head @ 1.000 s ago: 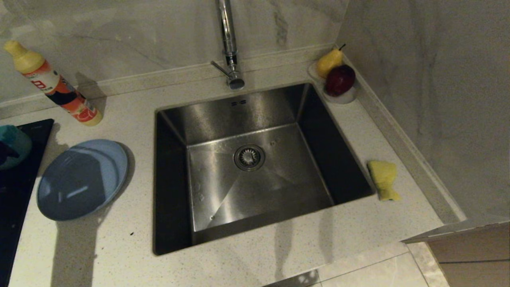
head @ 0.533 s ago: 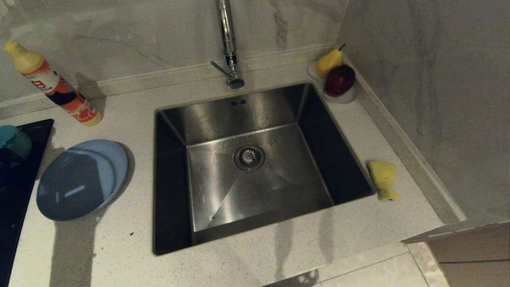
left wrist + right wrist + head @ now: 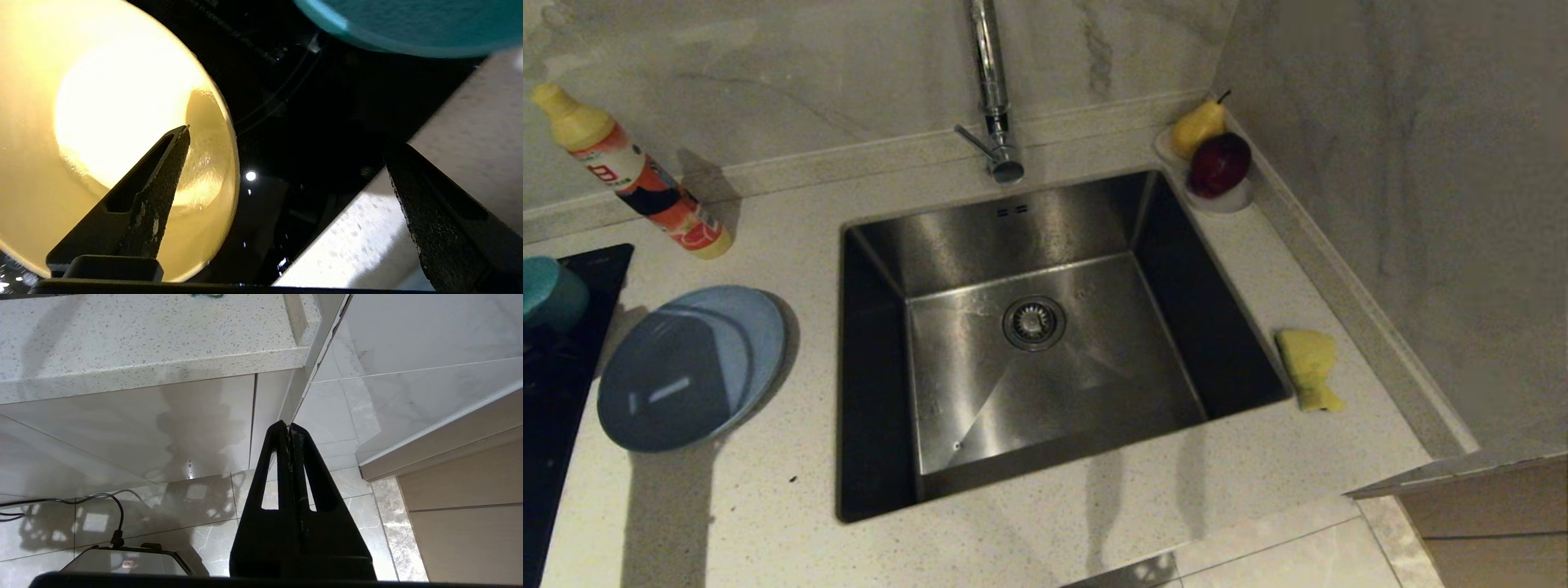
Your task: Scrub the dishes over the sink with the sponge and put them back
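Observation:
I should close my left gripper on the pale-yellow bowl, because its rim (image 3: 237,164) runs between the two fingers, one inside and one over the cooktop's edge (image 3: 373,179).
The steel sink (image 3: 1013,220) fills the middle of the head view. A slate-blue plate (image 3: 690,367) lies on the counter to its left, and a teal bowl (image 3: 551,290) shows at the left edge on the black cooktop. The yellow sponge (image 3: 1308,367) lies on the counter right of the sink. In the left wrist view my left gripper (image 3: 290,139) is open over the rim of the pale-yellow bowl (image 3: 81,122), with one finger (image 3: 163,183) above its inside and the other over the counter edge. The teal bowl (image 3: 408,24) sits beyond. My right gripper (image 3: 289,426) hangs shut and empty in front of the counter.
A chrome tap (image 3: 990,90) rises behind the sink, whose drain (image 3: 1034,322) is in the middle. A detergent bottle (image 3: 629,175) stands at the back left. A white dish with a pear and a red fruit (image 3: 1217,167) sits in the back right corner. The wall runs along the right.
At the head view's left edge the dark arm shape over the teal bowl has slid away, uncovering more of the bowl. Its shadow on the plate has shifted. Nothing else moved.

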